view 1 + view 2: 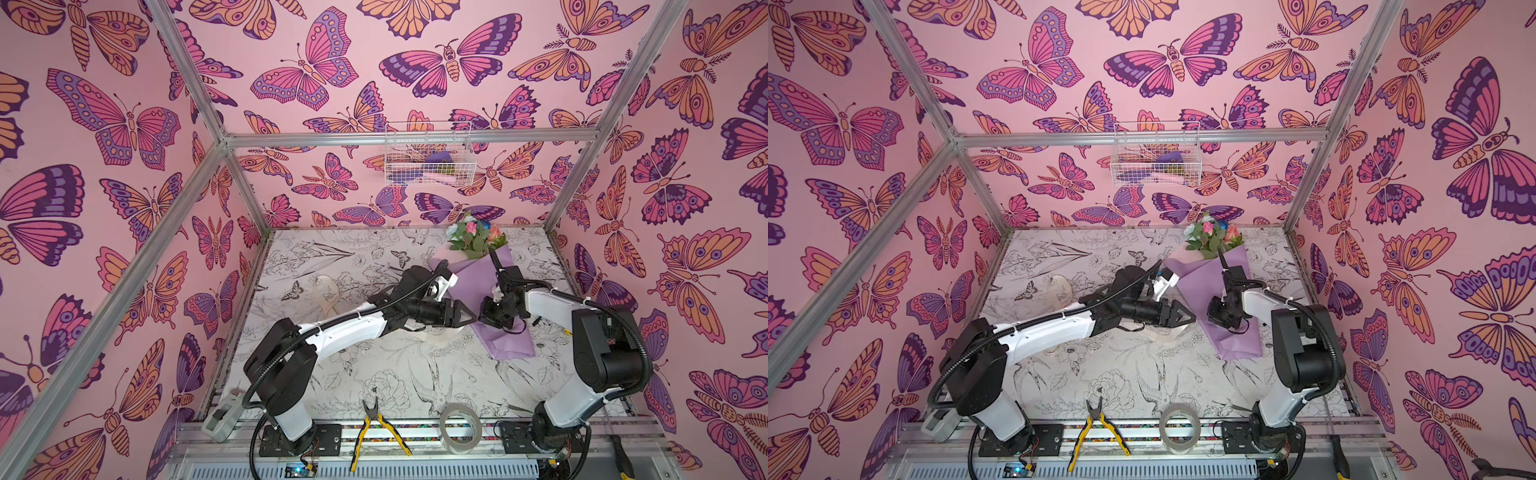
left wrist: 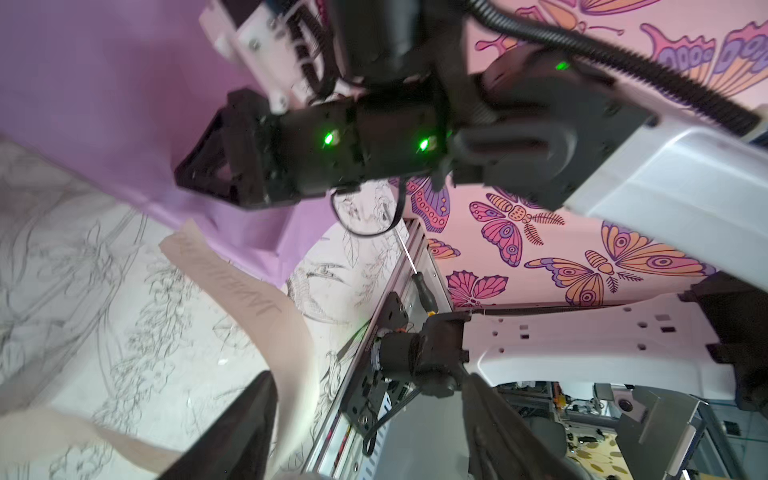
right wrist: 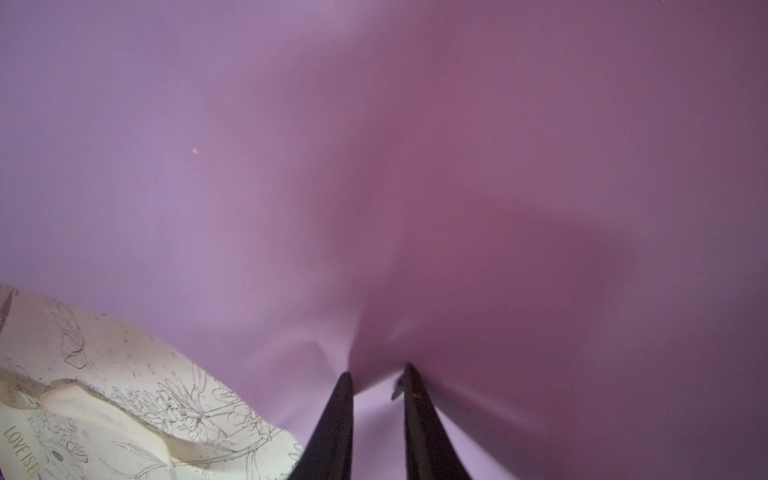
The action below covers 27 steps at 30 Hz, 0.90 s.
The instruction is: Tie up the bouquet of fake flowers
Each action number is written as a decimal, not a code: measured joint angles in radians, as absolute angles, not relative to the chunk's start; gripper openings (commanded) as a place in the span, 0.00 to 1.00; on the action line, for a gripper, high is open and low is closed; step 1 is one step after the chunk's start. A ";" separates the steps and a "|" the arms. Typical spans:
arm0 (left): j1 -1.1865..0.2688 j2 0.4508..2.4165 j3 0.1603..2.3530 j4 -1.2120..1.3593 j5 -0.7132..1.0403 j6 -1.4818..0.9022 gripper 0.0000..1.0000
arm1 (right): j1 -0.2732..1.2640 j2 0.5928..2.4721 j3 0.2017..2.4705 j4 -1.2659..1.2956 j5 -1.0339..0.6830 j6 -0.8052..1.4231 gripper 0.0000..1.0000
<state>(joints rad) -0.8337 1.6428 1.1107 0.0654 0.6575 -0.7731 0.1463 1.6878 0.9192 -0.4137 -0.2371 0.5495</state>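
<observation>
My left gripper should next grab the trailing part of the ribbon near the ribbon's loose end. The cream printed ribbon needs to be pulled out for tying.
The bouquet (image 1: 478,286) lies on the table at the back right, a lilac paper cone with the fake flowers (image 1: 476,237) at its far, wide end. In both top views the right gripper (image 1: 490,320) comes down onto the cone's narrow half. The right wrist view shows that gripper (image 3: 378,374) shut on a raised fold of the lilac paper (image 3: 291,166). My left gripper (image 2: 365,419) faces it from the left, open, just short of the cone. The cream printed ribbon (image 2: 266,307) trails beside one of its fingers (image 2: 237,428) and is not clamped. A loop of ribbon (image 1: 328,291) lies further left.
Yellow-handled pliers (image 1: 376,424), a clear tape roll (image 1: 459,428) and a grey tape dispenser (image 1: 220,419) sit along the front rail. A screwdriver (image 1: 619,453) lies at the front right. A wire basket (image 1: 428,153) hangs on the back wall. Butterfly-print walls close in three sides.
</observation>
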 measured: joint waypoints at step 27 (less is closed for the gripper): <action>-0.258 1.312 0.785 -0.599 -0.121 -0.531 0.67 | 0.188 1.674 0.944 -0.466 -0.214 0.515 0.24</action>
<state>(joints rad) -0.2577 1.3117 0.7845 -0.5987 -0.1207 -0.5312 0.1883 1.6737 0.9443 -0.4656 -0.2138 0.5152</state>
